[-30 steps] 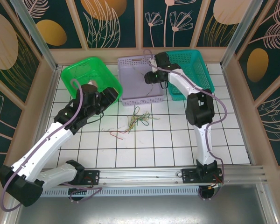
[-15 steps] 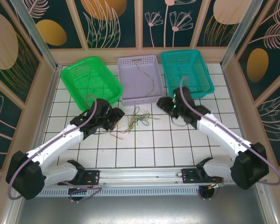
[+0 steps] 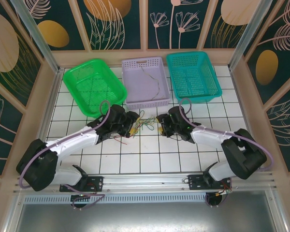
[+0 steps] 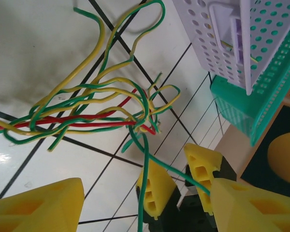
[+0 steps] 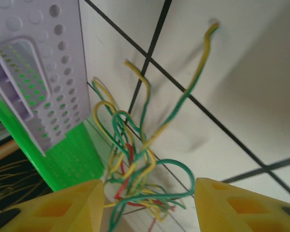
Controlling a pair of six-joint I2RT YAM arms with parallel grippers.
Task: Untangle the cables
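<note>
My right gripper will next pick up the yellow-green cable near its loose end to untangle the cables, and it will drag the tangle along.
The cables lie as a small tangle of yellow, green and red strands on the white tiles in front of the lavender basket. My left gripper stands open at the tangle's left edge. My right gripper stands open at its right edge. In the left wrist view the cables spread ahead of my left gripper, and one green strand runs down between its yellow fingers. In the right wrist view the cables lie on the tiles beyond the open fingers of my right gripper.
Red strands run out of the bunch to the left. One thin cable rests inside the lavender basket. The green basket stands at the back left and the teal basket at the back right.
Both arms have come down from the baskets to the tangle, one on each side. A thin cable now lies in the lavender basket where the right gripper was.
</note>
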